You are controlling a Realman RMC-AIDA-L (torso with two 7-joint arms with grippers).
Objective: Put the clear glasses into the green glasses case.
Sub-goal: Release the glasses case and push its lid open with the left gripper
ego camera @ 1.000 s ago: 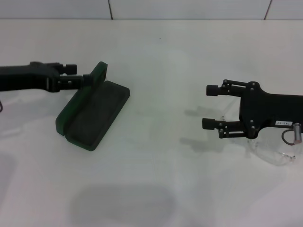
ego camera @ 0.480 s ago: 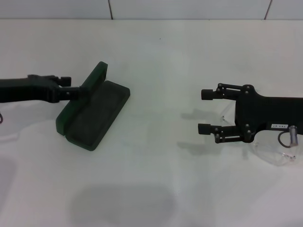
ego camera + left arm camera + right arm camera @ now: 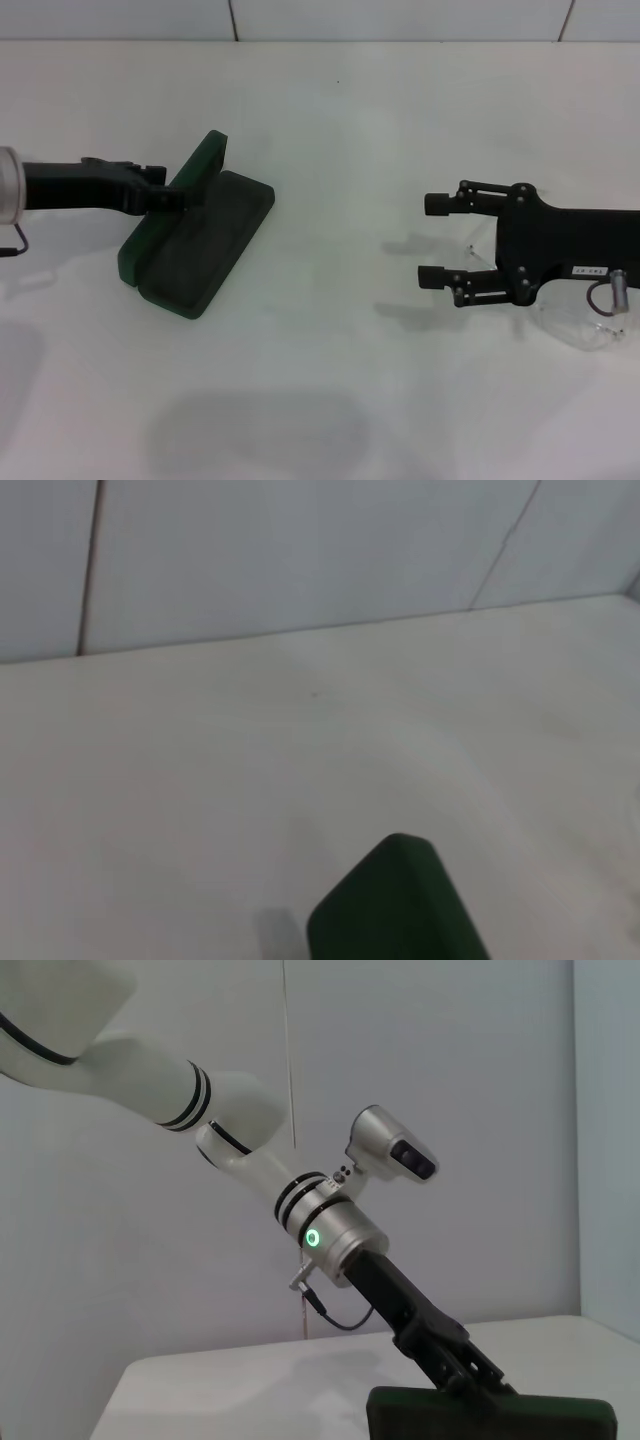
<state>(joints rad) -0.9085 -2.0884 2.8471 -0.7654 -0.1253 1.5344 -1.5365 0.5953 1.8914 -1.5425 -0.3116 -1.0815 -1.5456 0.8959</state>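
My left gripper's fingers are beside the standing lid of the green glasses case. My left gripper should close on the lid now.
The green glasses case (image 3: pixel 205 240) lies open at the left of the table, its lid (image 3: pixel 195 175) standing up along the far left side and the dark felt base facing up. My left gripper (image 3: pixel 168 190) reaches in from the left and has its open fingers over the lid's top edge. The right wrist view shows it at the lid's top edge (image 3: pixel 490 1405). A green lid corner (image 3: pixel 395 910) fills the left wrist view's lower part. My right gripper (image 3: pixel 431 240) hovers open at the right. The clear glasses (image 3: pixel 580 325) lie on the table mostly under its body.
The white table (image 3: pixel 330 130) runs back to a tiled wall (image 3: pixel 400 18). A cable loop (image 3: pixel 600 295) hangs from the right gripper's body above the glasses. Between the case and the right gripper there is only bare tabletop.
My left arm has shifted slightly toward the front and sunk lower along the lid. My right gripper has shifted slightly left and toward the front, still open. The case and glasses have not moved.
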